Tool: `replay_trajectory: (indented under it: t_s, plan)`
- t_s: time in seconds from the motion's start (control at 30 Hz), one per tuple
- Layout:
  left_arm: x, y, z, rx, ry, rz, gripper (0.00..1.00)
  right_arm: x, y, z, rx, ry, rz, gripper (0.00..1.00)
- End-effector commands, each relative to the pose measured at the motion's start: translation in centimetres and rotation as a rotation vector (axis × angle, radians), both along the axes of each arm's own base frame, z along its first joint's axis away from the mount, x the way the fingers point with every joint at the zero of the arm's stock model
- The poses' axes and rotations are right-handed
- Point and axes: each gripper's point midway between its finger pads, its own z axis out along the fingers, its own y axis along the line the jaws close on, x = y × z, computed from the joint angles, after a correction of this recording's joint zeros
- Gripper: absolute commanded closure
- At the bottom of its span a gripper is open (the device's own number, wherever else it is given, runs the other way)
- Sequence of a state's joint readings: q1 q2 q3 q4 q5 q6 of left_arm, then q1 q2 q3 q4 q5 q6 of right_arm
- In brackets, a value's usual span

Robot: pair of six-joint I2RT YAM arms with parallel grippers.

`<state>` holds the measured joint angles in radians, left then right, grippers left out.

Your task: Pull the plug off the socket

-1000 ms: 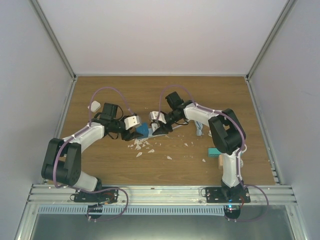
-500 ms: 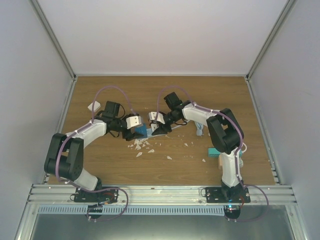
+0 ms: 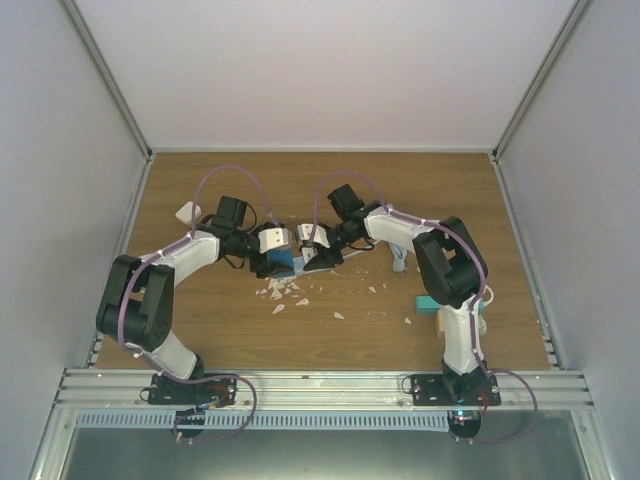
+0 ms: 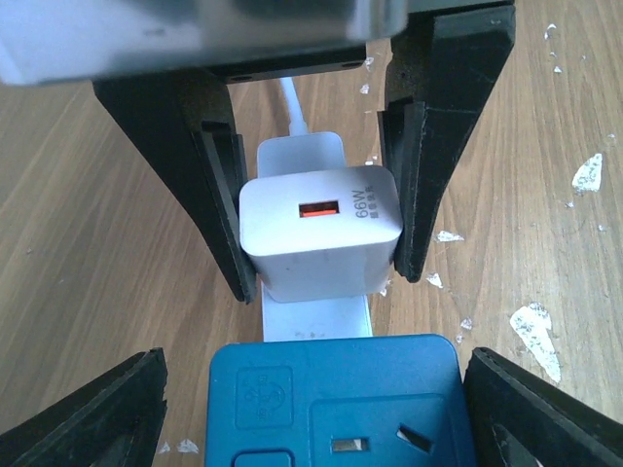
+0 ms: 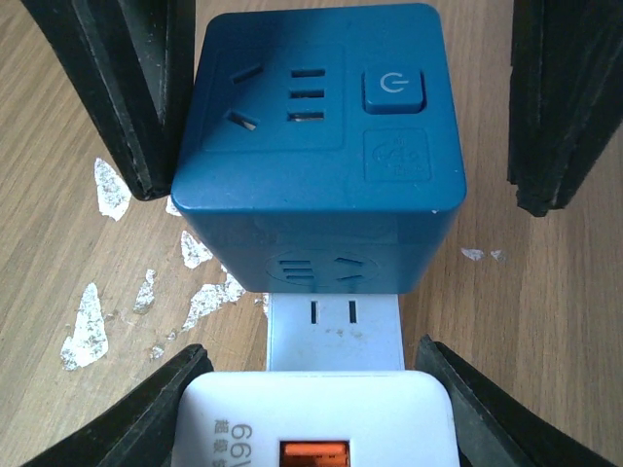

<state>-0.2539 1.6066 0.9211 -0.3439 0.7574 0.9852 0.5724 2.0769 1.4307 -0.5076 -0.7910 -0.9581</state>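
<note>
The fingers are on either side of the cube, along its sides, and their ends are nearly level with the cube's far edge (image 4: 336, 341). It is time for my left gripper to close on the blue cube.
A white 66W charger plug (image 4: 321, 229) sits in a white power strip (image 4: 316, 316) on the wooden table. Beside it on the strip stands a blue cube socket (image 4: 331, 399). My right gripper (image 5: 311, 360) is shut on the charger (image 5: 311, 418), one finger on each side. My left gripper (image 4: 313, 365) is open and straddles the blue cube (image 5: 311, 136), with a gap on at least one side. In the top view both grippers, left (image 3: 276, 256) and right (image 3: 312, 250), meet nose to nose at the table's middle.
White chips (image 3: 285, 290) litter the wood in front of the strip. A teal block (image 3: 430, 304) and a wooden block (image 3: 441, 322) lie near the right arm. A white object (image 3: 188, 212) lies at the back left. Grey walls enclose the table.
My left arm has swung right and back, bringing its gripper over the blue cube. My right gripper has stayed on the charger.
</note>
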Motion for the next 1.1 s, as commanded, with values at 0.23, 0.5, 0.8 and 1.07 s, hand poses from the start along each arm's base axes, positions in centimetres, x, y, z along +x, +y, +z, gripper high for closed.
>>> replay_trajectory:
  t_s: [0.23,0.5,0.8,1.07]
  plan:
    - [0.0,-1.1,1.6,-0.043,-0.043,-0.057,0.52,0.5,-2.5,-5.8,-0.202,0.047,-0.064,0.92]
    - [-0.3,-1.6,5.0,-0.174,-0.042,-0.074,0.72,1.3,-2.6,-6.4,-0.237,0.047,-0.091,0.93]
    - [-0.3,-2.2,7.9,-0.267,-0.030,-0.086,0.77,2.3,-2.9,-7.2,-0.282,0.036,-0.122,0.95]
    - [0.7,-0.4,7.9,-0.198,-0.084,-0.069,0.79,2.0,-3.3,-7.7,-0.307,0.046,-0.119,0.94]
